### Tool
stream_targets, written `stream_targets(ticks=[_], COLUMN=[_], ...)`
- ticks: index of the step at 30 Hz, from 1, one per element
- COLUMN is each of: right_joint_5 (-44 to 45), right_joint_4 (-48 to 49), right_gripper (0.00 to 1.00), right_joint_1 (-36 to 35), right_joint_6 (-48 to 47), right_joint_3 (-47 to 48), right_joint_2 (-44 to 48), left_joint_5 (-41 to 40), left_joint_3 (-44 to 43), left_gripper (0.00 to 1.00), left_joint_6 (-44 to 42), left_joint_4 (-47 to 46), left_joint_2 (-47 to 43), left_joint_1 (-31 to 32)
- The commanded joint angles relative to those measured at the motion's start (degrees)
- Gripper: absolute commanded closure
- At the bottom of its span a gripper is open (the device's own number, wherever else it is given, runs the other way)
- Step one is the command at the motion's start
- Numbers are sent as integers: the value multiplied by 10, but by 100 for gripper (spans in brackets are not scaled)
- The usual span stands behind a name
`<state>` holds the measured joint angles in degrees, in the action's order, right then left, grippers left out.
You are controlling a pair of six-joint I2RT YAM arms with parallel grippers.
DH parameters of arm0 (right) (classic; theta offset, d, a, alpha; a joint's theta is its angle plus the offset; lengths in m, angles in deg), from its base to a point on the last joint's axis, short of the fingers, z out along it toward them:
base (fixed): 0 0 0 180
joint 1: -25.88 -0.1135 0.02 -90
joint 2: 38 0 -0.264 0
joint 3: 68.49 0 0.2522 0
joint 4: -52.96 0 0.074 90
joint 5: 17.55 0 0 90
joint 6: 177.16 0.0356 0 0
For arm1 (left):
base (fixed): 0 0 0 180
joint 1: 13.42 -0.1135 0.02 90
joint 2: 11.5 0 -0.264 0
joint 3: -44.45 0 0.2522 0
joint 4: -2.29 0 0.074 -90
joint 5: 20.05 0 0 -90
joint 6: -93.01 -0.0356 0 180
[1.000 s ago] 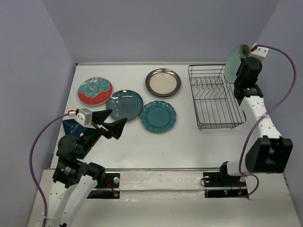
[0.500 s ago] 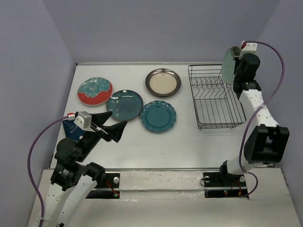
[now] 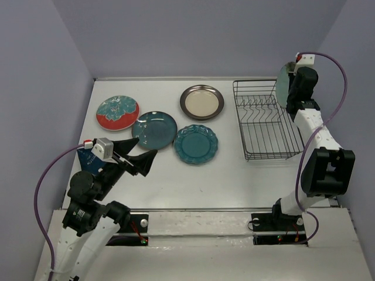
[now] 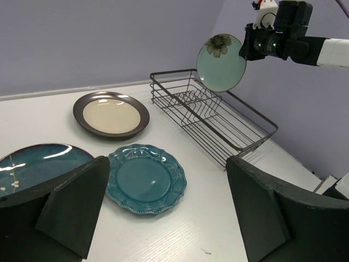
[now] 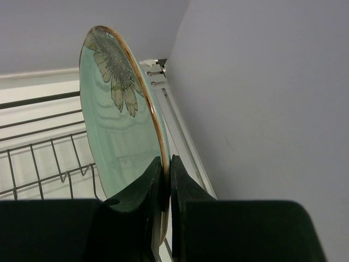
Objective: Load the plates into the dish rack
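The plate stays held in my right gripper for now, and I should lower it about 7 cm into the slots before letting go. Opened above the rack's wires, the plate would fall short.
My right gripper (image 3: pixel 291 88) is shut on the rim of a pale mint green plate (image 3: pixel 283 84) with a flower print, held on edge above the far right corner of the black wire dish rack (image 3: pixel 266 120). The plate also shows in the right wrist view (image 5: pixel 117 120) and the left wrist view (image 4: pixel 221 63). My left gripper (image 3: pixel 140 151) is open and empty above the table's near left. On the table lie the red-rimmed plate (image 3: pixel 117 112), dark teal plate (image 3: pixel 154 129), scalloped teal plate (image 3: pixel 195 143) and brown-rimmed cream plate (image 3: pixel 201 101).
The rack (image 4: pixel 212 117) holds no plates and stands at the far right, close to the right wall. A dark blue patterned item (image 3: pixel 89 158) lies under my left arm. Walls close the table at the back and both sides.
My right gripper has carried the mint plate a little left and down toward the rack's far right corner, turning it more edge-on. The left arm has barely moved.
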<state>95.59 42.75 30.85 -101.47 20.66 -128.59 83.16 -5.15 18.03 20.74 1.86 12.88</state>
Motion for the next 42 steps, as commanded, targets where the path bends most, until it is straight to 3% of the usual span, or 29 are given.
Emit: stream_targets(ticks=[1,22,29,30,32,35,36,38,42], right_joint_5=[27,20,-5,-2,18,23,15,-15,22], right_joint_4=[122,126,113,99,64,-5,-60,-80,-47], right_gripper=[93,93,55,43,30,23,23,23,25], right_joint_1=[5,5,5,5,5,-5,-28,-68,-251], right_joint_6=[-6,29,56,61,87,186,218,300,403], right_joint_3=[28,-49,-44,-37,-8,33,48,31,-77], right_joint_2=[16,-7,6,7,9,37,51,111,197], left_joint_5=[2,-1,-6,-7,-9,-13,-14,-19,-28], left_joint_3=[-27,-27,-27,-27,-27,-27,-26,-26,-25], left_gripper=[1,1,1,1,1,1,1,1,1], left_joint_6=[-10,-10,-8,-6,-5,-3,-1,0,5], left_joint_4=[-9,-9,-8,-8,-9,-9,-9,-9,-9], left_joint_2=[0,0,2,3,4,7,10,12,20], left_joint_1=[4,5,5,5,6,5,5,5,2])
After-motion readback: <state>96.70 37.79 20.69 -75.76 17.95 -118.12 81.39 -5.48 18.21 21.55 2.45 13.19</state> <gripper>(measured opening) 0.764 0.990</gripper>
